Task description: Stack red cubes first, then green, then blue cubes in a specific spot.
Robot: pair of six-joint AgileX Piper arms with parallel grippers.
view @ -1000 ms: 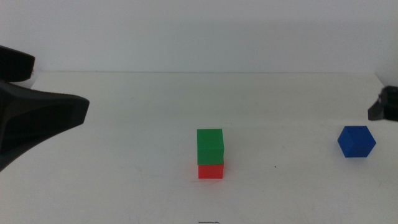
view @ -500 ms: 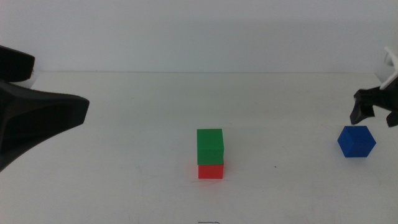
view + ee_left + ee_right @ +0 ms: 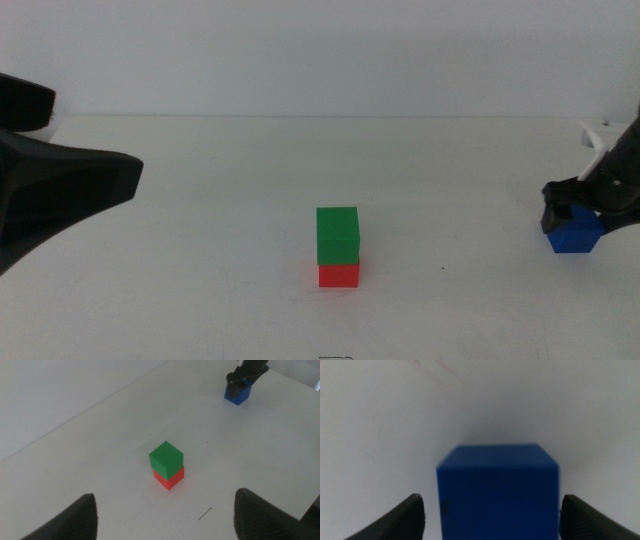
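My right gripper needs to close now: in the right wrist view its fingers stand on either side of the blue cube. Closing now would catch it.
The green cube (image 3: 338,235) sits squarely on the red cube (image 3: 339,275) at the middle of the white table, also seen as green cube (image 3: 166,456) on red cube (image 3: 170,479). The blue cube (image 3: 576,238) rests on the table at the far right. My right gripper (image 3: 578,212) is down over it, open, with one jaw on each side of the blue cube (image 3: 497,490) and a visible gap only to the left jaw. My left gripper (image 3: 165,505) hangs open and empty, well back from the stack, at the left side of the table.
The left arm's dark body (image 3: 60,190) fills the left edge of the middle view. The back edge of the table (image 3: 320,116) meets a plain white wall. A small dark mark (image 3: 205,514) lies on the tabletop near the stack.
The right gripper came in from the right edge and dropped down over the blue cube, now covering its top. The stack and left arm have not moved.
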